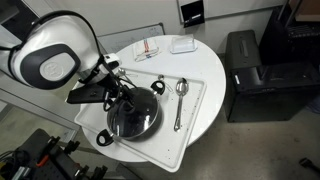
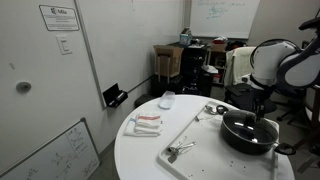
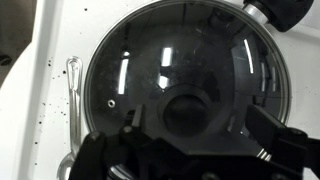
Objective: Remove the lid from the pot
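Note:
It isn't time to close on the dark knob [image 1: 129, 107] [image 3: 185, 115] yet: the knob looks small and deep and my fingers are above its top, so they would miss it. My gripper needs to go lower first.
The glass lid [image 3: 150, 70] sits closed on the black pot [image 1: 133, 120], which stands on a white tray [image 1: 195, 105]. The dark knob [image 3: 188, 108] is at the lid's centre. One pot handle [image 3: 287, 10] shows at the top right of the wrist view. My gripper [image 3: 200, 130] is open above the lid, with its fingers still higher than the top of the knob. In both exterior views the gripper [image 1: 124, 101] [image 2: 259, 114] hangs over the pot [image 2: 247, 135].
Metal spoons [image 1: 180, 92] lie on the tray beside the pot, and one shows in the wrist view [image 3: 73, 85]. Folded cloths and a white dish [image 1: 181, 45] lie at the round table's far side. A black cabinet [image 1: 250, 75] stands by the table.

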Controlling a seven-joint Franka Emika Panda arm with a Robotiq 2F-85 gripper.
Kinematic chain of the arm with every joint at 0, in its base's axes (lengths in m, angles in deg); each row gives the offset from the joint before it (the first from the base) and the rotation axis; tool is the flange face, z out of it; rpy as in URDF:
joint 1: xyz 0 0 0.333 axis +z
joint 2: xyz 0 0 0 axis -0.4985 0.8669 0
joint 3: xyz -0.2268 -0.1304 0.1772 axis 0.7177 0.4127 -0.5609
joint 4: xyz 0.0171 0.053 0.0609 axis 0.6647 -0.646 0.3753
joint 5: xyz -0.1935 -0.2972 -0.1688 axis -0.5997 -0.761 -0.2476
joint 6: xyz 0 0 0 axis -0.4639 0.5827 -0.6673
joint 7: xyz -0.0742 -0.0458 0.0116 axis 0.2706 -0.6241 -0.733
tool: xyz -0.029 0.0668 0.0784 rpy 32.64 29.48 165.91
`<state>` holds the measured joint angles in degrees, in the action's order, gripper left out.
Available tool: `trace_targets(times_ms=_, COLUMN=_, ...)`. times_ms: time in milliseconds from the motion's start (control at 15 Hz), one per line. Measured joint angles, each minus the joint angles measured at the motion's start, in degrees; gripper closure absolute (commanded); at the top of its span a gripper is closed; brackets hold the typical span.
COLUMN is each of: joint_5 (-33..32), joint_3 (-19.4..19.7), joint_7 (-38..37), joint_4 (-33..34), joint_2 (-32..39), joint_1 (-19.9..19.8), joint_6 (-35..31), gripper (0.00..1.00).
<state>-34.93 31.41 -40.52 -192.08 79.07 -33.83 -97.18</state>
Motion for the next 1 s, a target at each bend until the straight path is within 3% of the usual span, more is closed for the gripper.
trace_targets(times_ms=1000, joint_5=-0.1, joint_3=0.16, joint_7=-0.01, joint_4=2.79, joint_2=3.49, joint_1=0.13, joint_6=-0.24, gripper=0.0)
